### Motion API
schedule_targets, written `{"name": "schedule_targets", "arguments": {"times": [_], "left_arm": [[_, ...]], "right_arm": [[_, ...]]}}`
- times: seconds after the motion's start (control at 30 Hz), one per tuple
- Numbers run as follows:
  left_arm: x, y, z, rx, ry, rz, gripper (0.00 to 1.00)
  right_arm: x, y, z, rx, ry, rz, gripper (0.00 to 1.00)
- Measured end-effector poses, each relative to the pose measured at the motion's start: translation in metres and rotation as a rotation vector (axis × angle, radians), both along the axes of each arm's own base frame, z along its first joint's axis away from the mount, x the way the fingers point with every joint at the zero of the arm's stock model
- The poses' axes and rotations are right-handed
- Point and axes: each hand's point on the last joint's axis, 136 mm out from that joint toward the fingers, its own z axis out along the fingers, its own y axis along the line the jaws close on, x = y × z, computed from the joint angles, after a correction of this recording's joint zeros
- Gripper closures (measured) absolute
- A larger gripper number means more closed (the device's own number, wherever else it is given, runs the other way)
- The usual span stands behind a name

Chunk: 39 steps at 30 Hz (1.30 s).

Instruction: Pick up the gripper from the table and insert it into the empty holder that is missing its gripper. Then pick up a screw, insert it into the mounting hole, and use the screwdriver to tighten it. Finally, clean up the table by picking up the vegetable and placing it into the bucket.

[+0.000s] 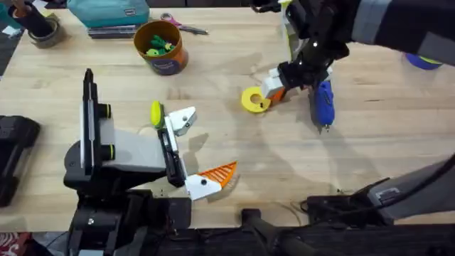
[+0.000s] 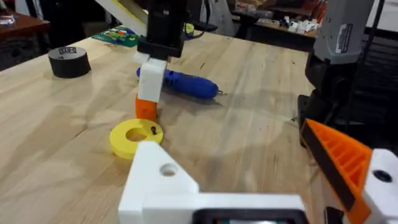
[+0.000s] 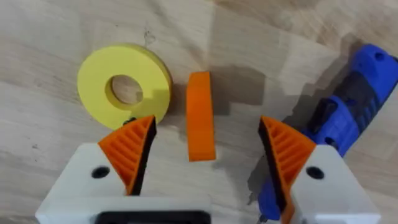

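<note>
Next, my right gripper picks up the small orange gripper by its long sides to fit it into the bare white holder (image 1: pixel 183 119).
The loose orange gripper (image 3: pixel 200 115) finger lies on the wood beside a yellow disc (image 3: pixel 124 87). My right gripper (image 3: pixel 205 152) hangs open just above it, one orange finger on each side (image 1: pixel 276 89). The blue screwdriver (image 1: pixel 323 103) lies just right of it. A small dark screw (image 2: pixel 153 130) rests on the disc. My left gripper (image 1: pixel 200 146) is open at the table's front. One side is the bare white holder (image 2: pixel 161 180) with its hole showing; the other carries an orange finger (image 2: pixel 339 158). The yellow-green vegetable (image 1: pixel 155 112) lies close to the left arm. The bucket (image 1: pixel 162 46) stands at the back.
Green toy pieces sit inside the bucket. A black tape roll (image 1: pixel 44 30), a teal case (image 1: pixel 106 13) and scissors (image 1: pixel 183 25) line the back edge. A blue object (image 1: pixel 423 60) sits at the far right. Bare wood stretches between the two grippers.
</note>
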Motion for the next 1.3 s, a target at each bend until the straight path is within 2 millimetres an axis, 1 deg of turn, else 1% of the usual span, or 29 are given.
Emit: {"name": "schedule_targets", "arguments": {"times": [0.2, 0.33, 0.43, 0.5, 0.6, 0.67, 0.7, 0.77, 0.8, 1.17, 1.23, 1.3], "left_arm": [[0.000, 0.000, 0.000, 0.000, 0.000, 0.000, 0.015], [0.000, 0.000, 0.000, 0.000, 0.000, 0.000, 0.015], [0.000, 0.000, 0.000, 0.000, 0.000, 0.000, 0.016], [0.000, 0.000, 0.000, 0.000, 0.000, 0.000, 0.015], [0.000, 0.000, 0.000, 0.000, 0.000, 0.000, 0.015], [0.000, 0.000, 0.000, 0.000, 0.000, 0.000, 0.015], [0.000, 0.000, 0.000, 0.000, 0.000, 0.000, 0.015], [0.000, 0.000, 0.000, 0.000, 0.000, 0.000, 0.015], [0.000, 0.000, 0.000, 0.000, 0.000, 0.000, 0.015], [0.000, 0.000, 0.000, 0.000, 0.000, 0.000, 0.015], [0.000, 0.000, 0.000, 0.000, 0.000, 0.000, 0.015], [0.000, 0.000, 0.000, 0.000, 0.000, 0.000, 0.015]], "right_arm": [[0.010, 0.004, 0.007, 0.011, -0.027, 0.000, 0.016], [0.013, 0.005, 0.010, 0.015, -0.038, 0.000, 0.089], [0.013, 0.005, 0.009, 0.014, -0.037, 0.000, 0.191], [0.013, 0.005, 0.007, 0.013, -0.032, 0.000, 0.293], [0.013, 0.005, 0.003, 0.009, -0.022, -0.003, 0.560], [0.014, 0.005, 0.001, 0.008, -0.019, -0.003, 0.718], [0.014, 0.005, 0.001, 0.008, -0.019, -0.004, 0.781], [0.015, 0.006, 0.001, 0.009, -0.022, -0.003, 0.951], [0.015, 0.006, 0.001, 0.010, -0.026, -0.004, 0.981], [0.014, 0.005, 0.002, 0.007, -0.018, -0.004, 0.990], [0.011, 0.004, 0.005, 0.002, -0.006, -0.004, 0.990], [0.009, 0.003, 0.012, 0.001, -0.002, -0.004, 0.990]]}}
